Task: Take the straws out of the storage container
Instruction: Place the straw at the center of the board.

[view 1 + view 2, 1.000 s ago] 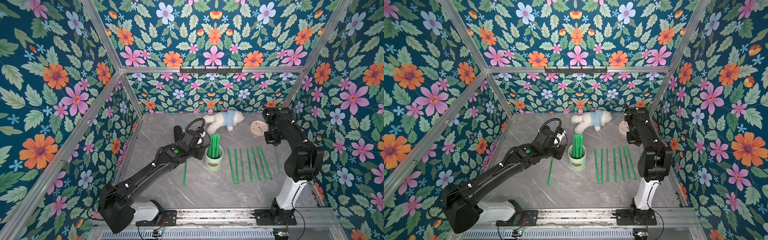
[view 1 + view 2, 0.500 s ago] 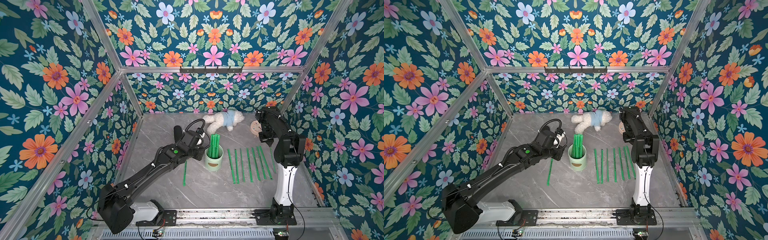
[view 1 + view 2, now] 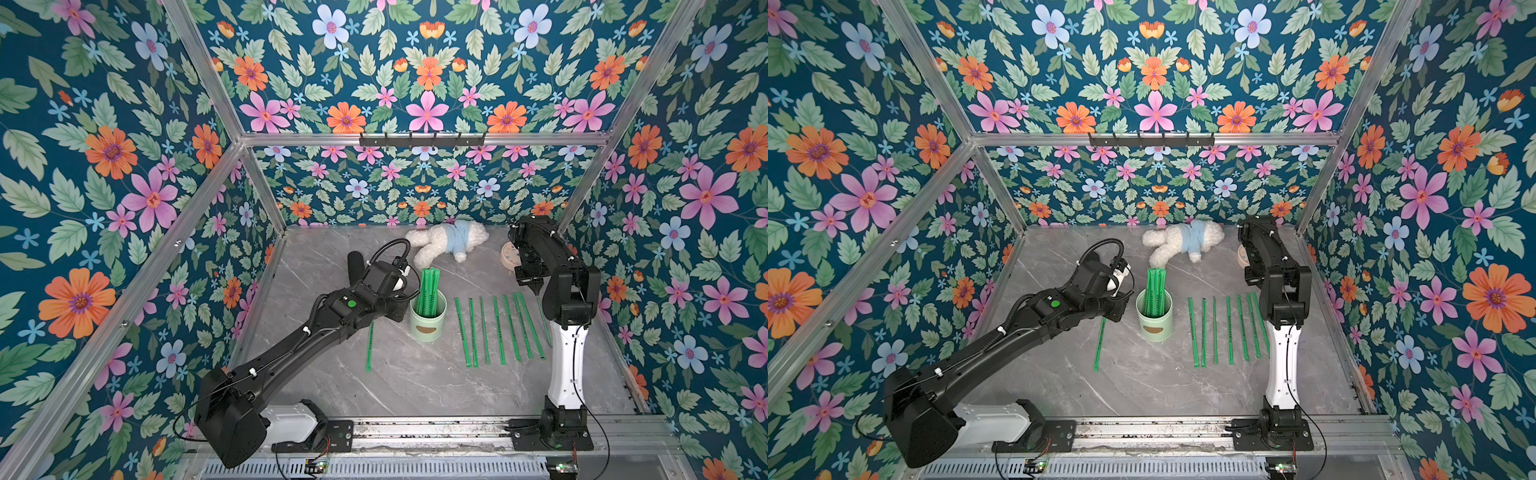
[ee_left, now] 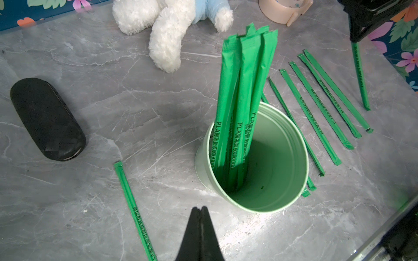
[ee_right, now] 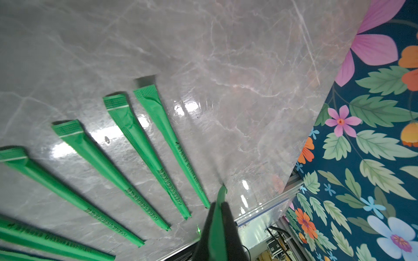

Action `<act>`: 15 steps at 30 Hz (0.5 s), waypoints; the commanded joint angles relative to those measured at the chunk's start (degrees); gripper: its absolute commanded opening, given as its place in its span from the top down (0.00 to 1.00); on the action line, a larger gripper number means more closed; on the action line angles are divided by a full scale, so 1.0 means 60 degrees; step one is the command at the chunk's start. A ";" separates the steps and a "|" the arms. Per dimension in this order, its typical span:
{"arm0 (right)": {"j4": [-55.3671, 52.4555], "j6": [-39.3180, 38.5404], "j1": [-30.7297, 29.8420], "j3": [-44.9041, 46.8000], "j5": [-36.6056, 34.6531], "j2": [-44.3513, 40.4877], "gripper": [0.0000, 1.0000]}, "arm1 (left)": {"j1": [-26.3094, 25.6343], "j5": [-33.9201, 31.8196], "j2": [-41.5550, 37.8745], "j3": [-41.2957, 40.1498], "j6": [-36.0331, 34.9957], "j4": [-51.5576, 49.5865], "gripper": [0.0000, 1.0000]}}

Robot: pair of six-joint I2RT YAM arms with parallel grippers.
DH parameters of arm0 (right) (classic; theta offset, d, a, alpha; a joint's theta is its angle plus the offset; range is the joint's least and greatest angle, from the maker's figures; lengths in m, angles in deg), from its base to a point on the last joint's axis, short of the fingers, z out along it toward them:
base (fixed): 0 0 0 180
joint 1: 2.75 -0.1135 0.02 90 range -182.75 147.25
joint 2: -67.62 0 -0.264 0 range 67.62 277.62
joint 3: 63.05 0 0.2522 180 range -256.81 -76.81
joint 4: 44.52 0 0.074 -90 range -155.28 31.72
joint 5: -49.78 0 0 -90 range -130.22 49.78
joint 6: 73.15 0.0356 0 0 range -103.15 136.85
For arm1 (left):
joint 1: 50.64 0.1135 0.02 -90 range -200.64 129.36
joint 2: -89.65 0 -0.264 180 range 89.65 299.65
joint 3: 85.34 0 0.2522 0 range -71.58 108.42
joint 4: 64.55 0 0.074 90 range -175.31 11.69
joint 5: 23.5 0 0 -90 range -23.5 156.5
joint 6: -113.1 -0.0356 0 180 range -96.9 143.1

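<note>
The straw's lower end hangs close beside the row's last straw, over free table, so my right gripper opens now.
The storage container (image 3: 428, 328) (image 3: 1155, 328) (image 4: 282, 140), a pale mint cup with a brown oval mark, stands mid-table. A bunch of green straws (image 3: 428, 286) (image 3: 1154, 286) (image 4: 242, 90) leans upright inside it. Several straws (image 3: 498, 328) (image 3: 1229, 328) (image 5: 126, 162) lie in a row on its right. One lone straw (image 3: 369, 347) (image 4: 133, 208) lies on its left. My left gripper (image 4: 200, 210) is shut and empty, just beside the cup's rim. My right gripper (image 5: 218, 210) is shut on a straw (image 3: 543, 320) (image 4: 360, 74) hanging steeply past the row's right end.
A white plush toy (image 3: 446, 245) in a blue shirt lies at the back. A round beige clock (image 3: 509, 257) stands behind the right arm. A black oval case (image 4: 47, 117) lies left of the cup. The right wall is near the held straw.
The right arm's elbow has swung in from the right wall to stand upright, and its gripper with the straw has shifted slightly left. The left arm and cup have not moved.
</note>
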 commanded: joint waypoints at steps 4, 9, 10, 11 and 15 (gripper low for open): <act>-0.0639 0.0041 0.0016 -0.0063 0.0133 0.0125 0.94 | -0.0004 -0.0010 0.0047 0.0012 -0.0109 -0.0076 1.00; -0.0620 0.0034 0.0030 -0.0077 0.0160 0.0191 0.90 | 0.0007 -0.0023 0.0074 0.0009 -0.0120 -0.0080 1.00; -0.0608 0.0052 0.0030 -0.0078 0.0156 0.0190 0.90 | -0.0006 -0.0034 0.0070 0.0004 -0.0125 -0.0078 1.00; -0.0599 0.0056 0.0053 -0.0078 0.0167 0.0189 0.89 | -0.0004 -0.0045 0.0064 0.0014 -0.0123 -0.0089 1.00; -0.0585 0.0056 0.0056 -0.0080 0.0190 0.0196 0.88 | -0.0004 -0.0048 0.0053 0.0004 -0.0123 -0.0091 1.00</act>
